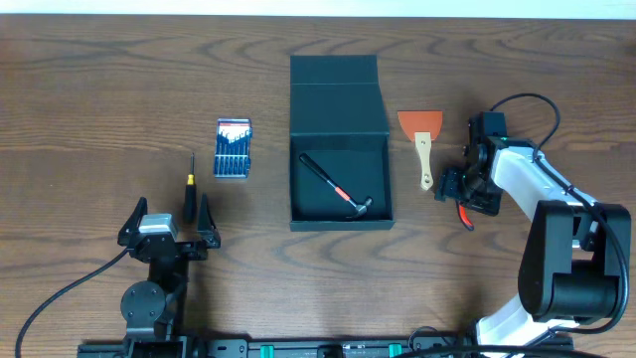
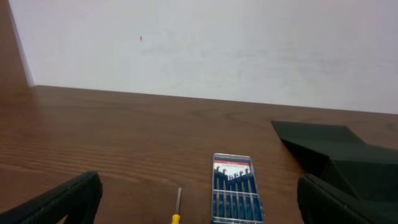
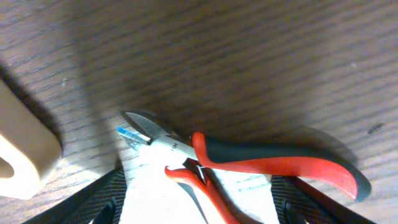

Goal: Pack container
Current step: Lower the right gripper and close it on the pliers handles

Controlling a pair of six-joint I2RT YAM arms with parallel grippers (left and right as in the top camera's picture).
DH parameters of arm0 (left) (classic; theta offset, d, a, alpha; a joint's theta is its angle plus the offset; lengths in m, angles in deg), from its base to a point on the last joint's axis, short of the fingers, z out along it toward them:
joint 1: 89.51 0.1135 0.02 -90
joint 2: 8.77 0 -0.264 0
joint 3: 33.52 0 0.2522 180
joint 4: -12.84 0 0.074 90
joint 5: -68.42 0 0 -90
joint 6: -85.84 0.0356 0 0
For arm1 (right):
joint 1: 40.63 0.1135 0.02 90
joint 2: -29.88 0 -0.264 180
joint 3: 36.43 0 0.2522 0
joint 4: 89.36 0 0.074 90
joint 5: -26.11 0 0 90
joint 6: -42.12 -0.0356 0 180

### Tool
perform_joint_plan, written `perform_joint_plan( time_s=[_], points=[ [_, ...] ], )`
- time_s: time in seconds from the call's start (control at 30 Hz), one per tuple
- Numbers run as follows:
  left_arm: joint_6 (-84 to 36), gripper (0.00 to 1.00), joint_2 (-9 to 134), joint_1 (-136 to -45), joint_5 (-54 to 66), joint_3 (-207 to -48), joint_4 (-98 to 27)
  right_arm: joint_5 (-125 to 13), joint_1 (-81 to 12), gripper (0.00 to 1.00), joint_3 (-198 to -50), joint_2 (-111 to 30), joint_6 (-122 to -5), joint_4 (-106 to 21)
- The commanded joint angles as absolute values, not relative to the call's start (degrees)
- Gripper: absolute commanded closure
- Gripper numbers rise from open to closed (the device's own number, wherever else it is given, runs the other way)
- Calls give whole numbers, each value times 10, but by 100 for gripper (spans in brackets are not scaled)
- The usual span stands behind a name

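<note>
I should close my right gripper on one red handle of the pliers: the handle lies between my open fingertips, near the joint.
The container (image 1: 338, 80) is a dark box in the middle of the table, its flap lid laid back. A hammer (image 1: 338, 186) with a red-banded handle lies inside. My right gripper (image 1: 459, 189) hovers low to the right of the box. In the right wrist view it (image 3: 199, 208) stands open, its fingers (image 3: 102, 199) either side of red-handled pliers (image 3: 261, 158) that lie on the wood. My left gripper (image 1: 169, 227) is open near the front left edge. In the left wrist view it (image 2: 199, 211) holds nothing and faces the screwdriver and the blue case.
A blue screwdriver-set case (image 1: 234, 149) (image 2: 236, 190) lies left of the box. A yellow-and-black screwdriver (image 1: 189, 194) (image 2: 177, 210) lies just ahead of my left gripper. A scraper (image 1: 421, 149) with an orange blade and a cream handle (image 3: 22, 162) lies between the box and my right gripper.
</note>
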State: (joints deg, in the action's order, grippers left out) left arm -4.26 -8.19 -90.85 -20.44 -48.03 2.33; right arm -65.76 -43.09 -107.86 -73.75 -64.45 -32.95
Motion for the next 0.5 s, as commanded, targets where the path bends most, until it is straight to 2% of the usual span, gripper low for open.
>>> perform_joint_plan(
  time_s=[0.0, 0.2, 0.33, 0.47],
  points=[
    [-38, 2, -85, -911, -203, -475, 26, -682, -435, 22, -1033, -792, -604, -328],
    [-38, 1, -85, -911, -203, -475, 26, -681, -435, 27, -1033, -792, -604, -324],
    [-38, 2, -85, -911, -203, -475, 26, -681, -435, 48, -1033, -792, -604, -320],
    [-38, 1, -85, -911, -203, -475, 26, -681, -435, 50, -1033, -792, -605, -317]
  ],
)
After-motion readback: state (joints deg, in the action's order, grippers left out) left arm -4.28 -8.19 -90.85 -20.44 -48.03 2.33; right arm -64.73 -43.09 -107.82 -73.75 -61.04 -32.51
